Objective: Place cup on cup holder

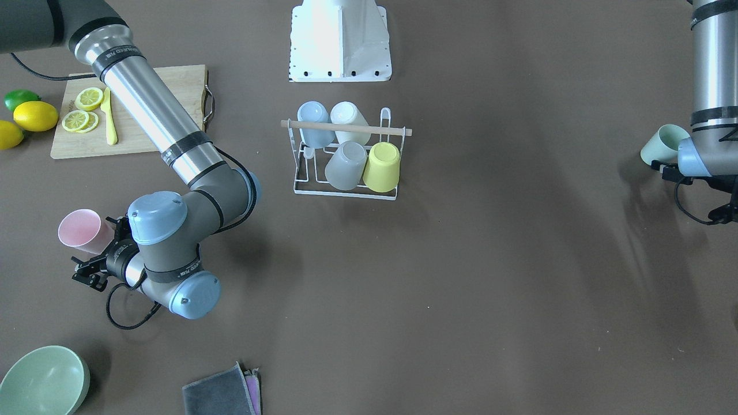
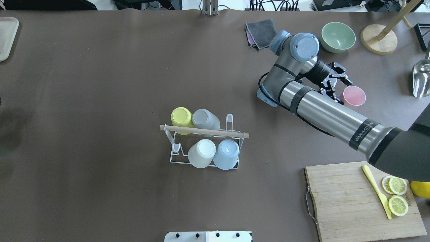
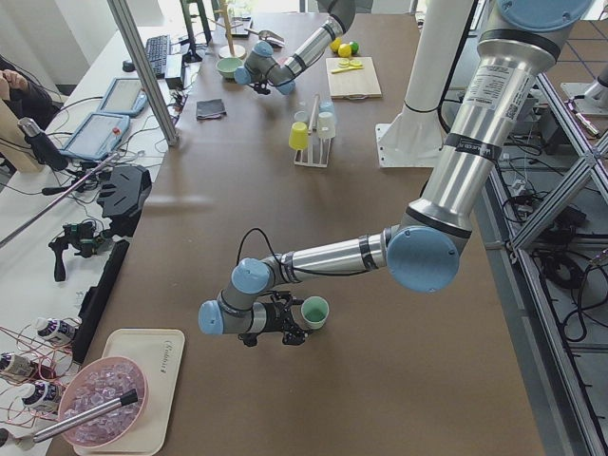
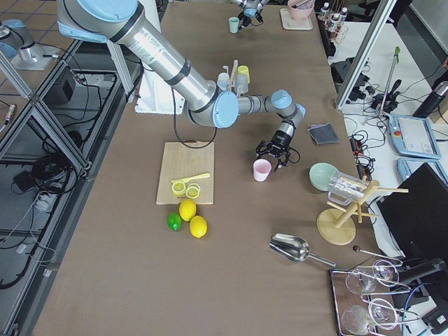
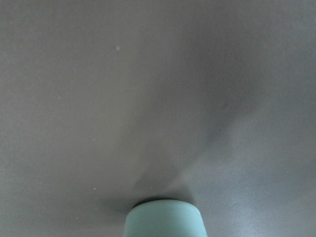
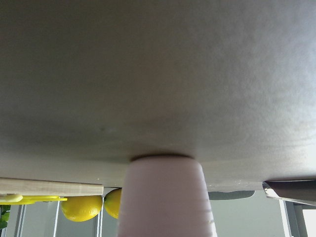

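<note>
The right gripper grabs the pink cup by its side (image 1: 87,235) next, to place the pink cup on the cup holder (image 1: 346,127).
The cup holder (image 1: 346,127), a white wire rack with a wooden rod, stands mid-table and carries a blue, a white, a grey and a yellow cup upside down; it also shows in the overhead view (image 2: 204,131). A pink cup (image 2: 354,95) stands upright on the table. My right gripper (image 2: 342,89) lies level beside it, jaws spread, fingertips at the cup's side. A green cup (image 1: 663,144) stands at the table's other end, and my left gripper (image 3: 285,328) is low right beside it; I cannot tell whether it is open. Each wrist view shows its cup close ahead.
A cutting board (image 2: 349,201) holds lemon slices and a yellow knife, with lemons and a lime (image 1: 23,115) beside it. A green bowl (image 2: 338,36), folded cloths (image 2: 262,32), a wooden stand (image 2: 379,38) and a metal scoop (image 2: 421,77) lie near the right arm.
</note>
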